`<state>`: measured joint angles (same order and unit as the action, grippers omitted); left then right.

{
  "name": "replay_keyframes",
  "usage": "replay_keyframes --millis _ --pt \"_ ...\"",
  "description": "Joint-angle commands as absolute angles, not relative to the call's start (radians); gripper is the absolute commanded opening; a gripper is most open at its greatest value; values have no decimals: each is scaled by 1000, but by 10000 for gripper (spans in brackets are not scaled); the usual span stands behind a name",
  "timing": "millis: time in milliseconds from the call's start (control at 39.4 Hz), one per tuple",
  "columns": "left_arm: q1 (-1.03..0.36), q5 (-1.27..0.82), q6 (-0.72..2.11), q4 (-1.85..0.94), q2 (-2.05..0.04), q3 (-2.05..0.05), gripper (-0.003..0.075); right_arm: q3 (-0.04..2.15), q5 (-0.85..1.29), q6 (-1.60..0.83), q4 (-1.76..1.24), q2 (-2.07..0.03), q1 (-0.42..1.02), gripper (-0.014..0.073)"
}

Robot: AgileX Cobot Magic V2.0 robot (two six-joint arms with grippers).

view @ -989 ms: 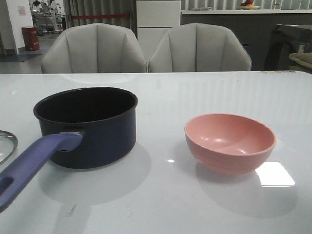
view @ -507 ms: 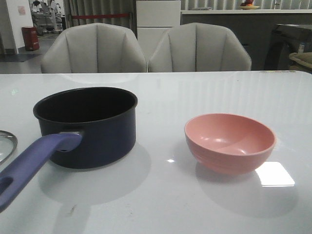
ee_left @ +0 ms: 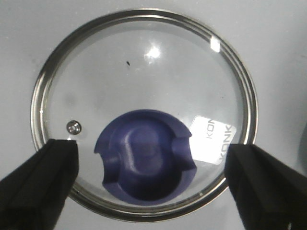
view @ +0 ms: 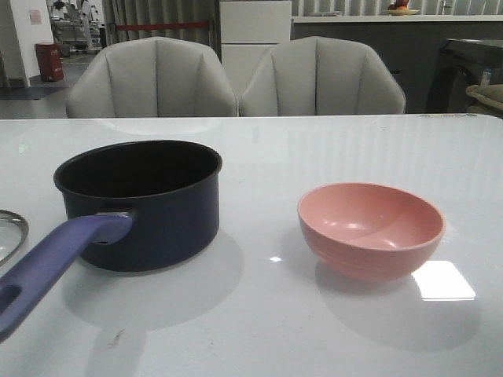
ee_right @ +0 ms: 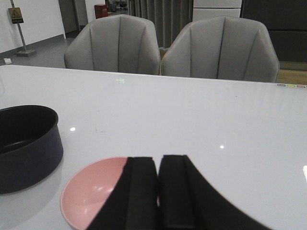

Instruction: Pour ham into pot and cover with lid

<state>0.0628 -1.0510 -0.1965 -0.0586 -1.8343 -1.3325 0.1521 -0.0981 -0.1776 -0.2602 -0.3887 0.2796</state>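
My left gripper isn't ready to close yet: its fingers are above the navy knob (ee_left: 144, 163) and would miss the knob now. It should go lower first, then close on the knob.
The dark navy pot (view: 141, 204) stands on the left of the white table, its blue-purple handle (view: 47, 263) pointing to the front left. It also shows in the right wrist view (ee_right: 26, 146). The pink bowl (view: 369, 228) stands to its right. No ham shows in any view. The glass lid (ee_left: 144, 110) lies flat on the table; only its rim (view: 9, 232) shows at the far left of the front view. My left gripper (ee_left: 153, 187) is open above the lid, its fingers either side of the navy knob (ee_left: 144, 163). My right gripper (ee_right: 158, 191) is shut and empty, in front of the bowl (ee_right: 91, 191).
Two grey chairs (view: 236, 78) stand behind the table's far edge. A bright light patch (view: 444, 280) lies on the table by the bowl. Neither arm shows in the front view.
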Motion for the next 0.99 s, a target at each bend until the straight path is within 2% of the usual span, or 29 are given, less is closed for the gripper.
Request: replay_keyframes --millis 0,380,482,532,761,887,963 --pt "63 -1047 -205 -75 -1827 -1365 651 178 -169 -183 -255 -390 280 153" --pt "72 -1046 -205 -103 -1903 -1367 648 178 -170 -183 -255 -390 280 153" --pt "72 -1044 -207 -103 -1903 -1367 622 178 -171 -183 -255 -390 280 153" --pt "72 -1044 -207 -103 -1903 -1367 580 178 -171 -183 -255 -390 280 153" --pt "72 -1048 -207 -109 -1903 -1367 272 178 -171 -183 -255 -390 280 153" --pt "72 -1052 -207 -109 -1903 -1367 191 178 -171 -183 -255 -390 280 153" --pt "72 -1061 -207 -111 -1903 -1367 174 178 -171 -183 -255 -390 280 153"
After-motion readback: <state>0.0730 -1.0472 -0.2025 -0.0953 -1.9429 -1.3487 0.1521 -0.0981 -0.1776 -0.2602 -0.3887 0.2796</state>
